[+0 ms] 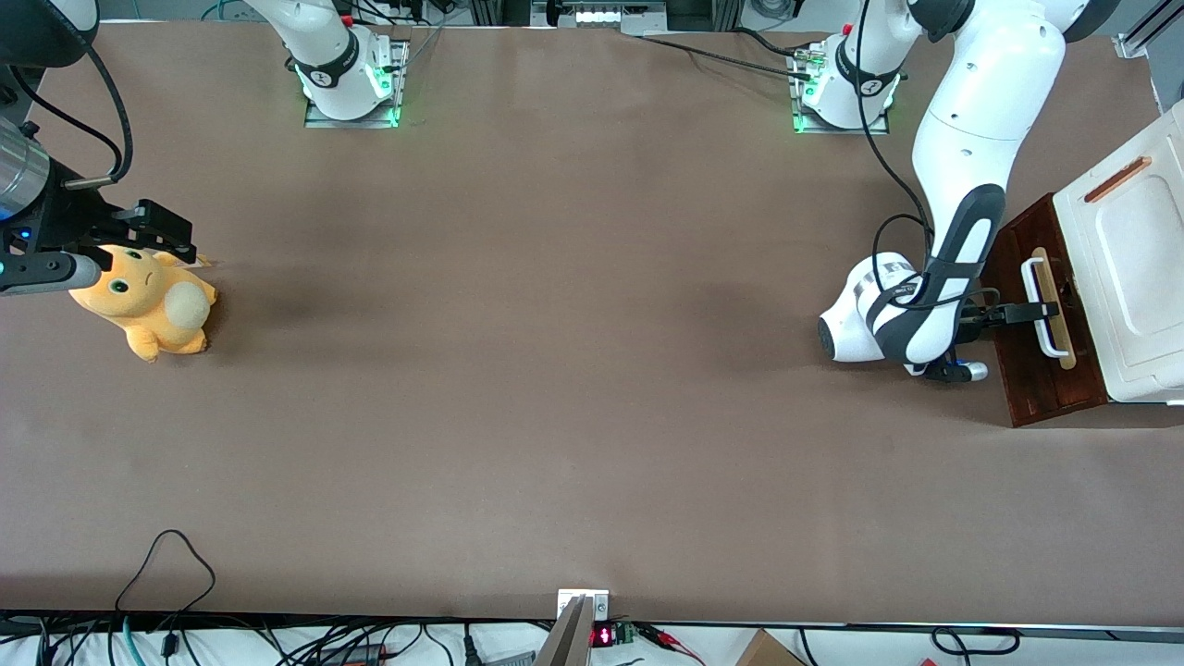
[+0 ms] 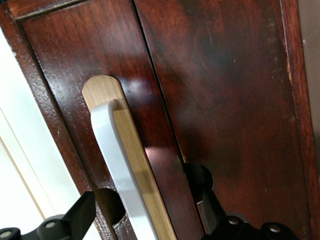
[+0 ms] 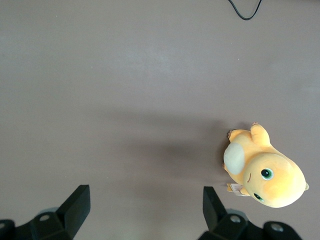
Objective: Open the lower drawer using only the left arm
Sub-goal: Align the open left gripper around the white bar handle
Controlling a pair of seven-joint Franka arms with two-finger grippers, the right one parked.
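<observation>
The upper drawer needs to be pulled open, so my gripper will next take hold of its handle by the white bar (image 1: 1033, 285) (image 2: 117, 165).
The lower drawer (image 1: 1022, 254), dark reddish-brown wood, stands at the working arm's end of the table, and none of its pale interior shows. Its white bar handle (image 1: 1033, 277) lies on a pale wood strip (image 1: 1064, 342). The left arm (image 1: 962, 231) reaches down in front of the drawer. Its gripper (image 1: 1036, 313) is at the handle. In the left wrist view the gripper (image 2: 145, 215) is open, with one black finger (image 2: 82, 215) on each side of the white bar (image 2: 117, 165) and a gap to each. The drawer front (image 2: 230, 100) fills that view.
A white panel (image 1: 1133, 259) with a copper-coloured slot handle (image 1: 1117, 179) sits above the drawer. An orange plush toy (image 1: 148, 301) lies toward the parked arm's end of the table. A black cable loop (image 1: 166, 564) lies near the table's front edge.
</observation>
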